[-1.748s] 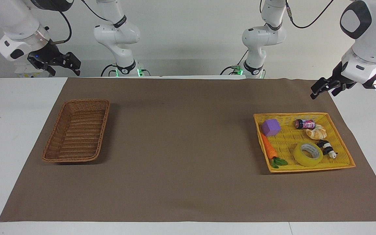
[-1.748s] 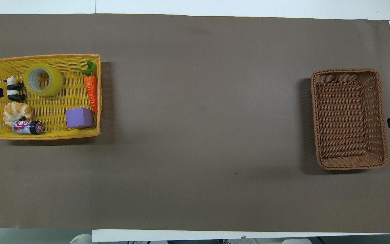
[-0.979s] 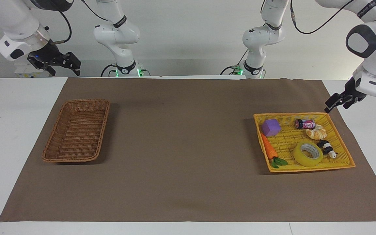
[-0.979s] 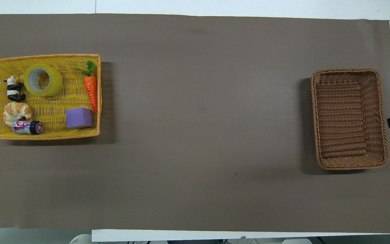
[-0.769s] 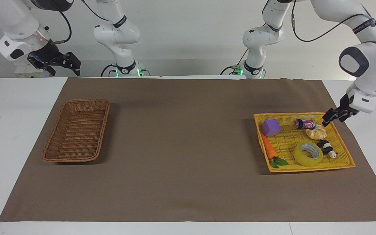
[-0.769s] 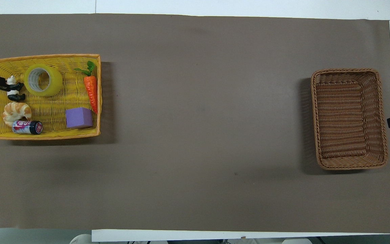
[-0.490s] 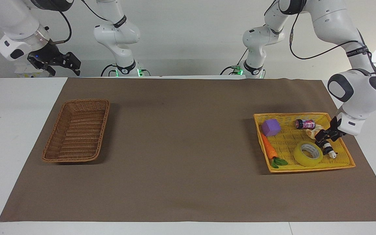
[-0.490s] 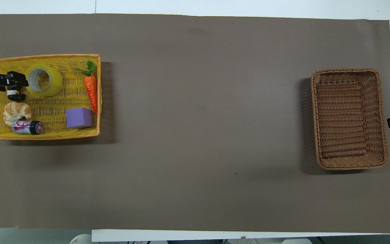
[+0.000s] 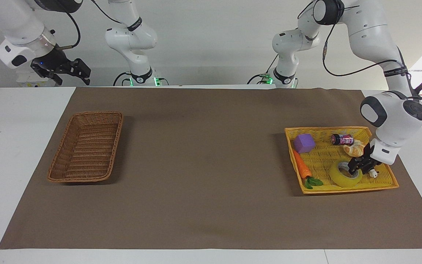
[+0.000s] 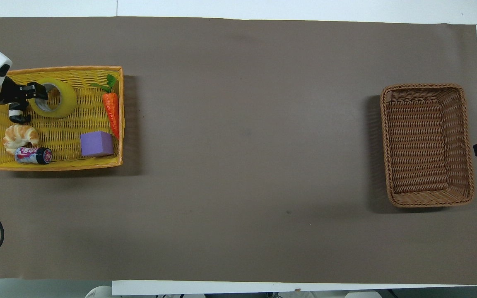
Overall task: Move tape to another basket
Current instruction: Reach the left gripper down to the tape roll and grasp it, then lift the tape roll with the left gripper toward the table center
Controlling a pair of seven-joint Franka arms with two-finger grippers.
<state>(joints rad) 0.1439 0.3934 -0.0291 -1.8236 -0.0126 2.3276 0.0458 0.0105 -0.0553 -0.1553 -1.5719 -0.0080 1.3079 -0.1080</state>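
Note:
Next, my left gripper grabs the tape by the side of its ring beside the panda (image 10: 38,107) to move it to the brown wicker basket (image 10: 427,145).
The roll of yellow tape (image 9: 343,179) lies flat in the yellow woven tray (image 9: 343,129) at the left arm's end of the table; it also shows in the overhead view (image 10: 63,101). My left gripper (image 9: 356,171) is down at the roll's rim, open, with its fingers astride the roll's wall on the panda's side; it shows in the overhead view too (image 10: 39,91). The brown wicker basket (image 9: 117,139) stands empty at the right arm's end (image 10: 427,142). My right gripper (image 9: 68,71) waits open, raised near the table's corner.
The tray (image 10: 56,166) also holds a purple cube (image 9: 303,143), a toy carrot (image 9: 302,167), a small can (image 9: 342,139), a croissant (image 9: 355,147) and a panda figure (image 9: 371,171) right beside my left gripper. A brown mat (image 9: 203,165) covers the table.
My left arm has swung in from outside the tray, passed over the panda, and come down onto the tape's rim. The tape, the basket and the right arm have not moved.

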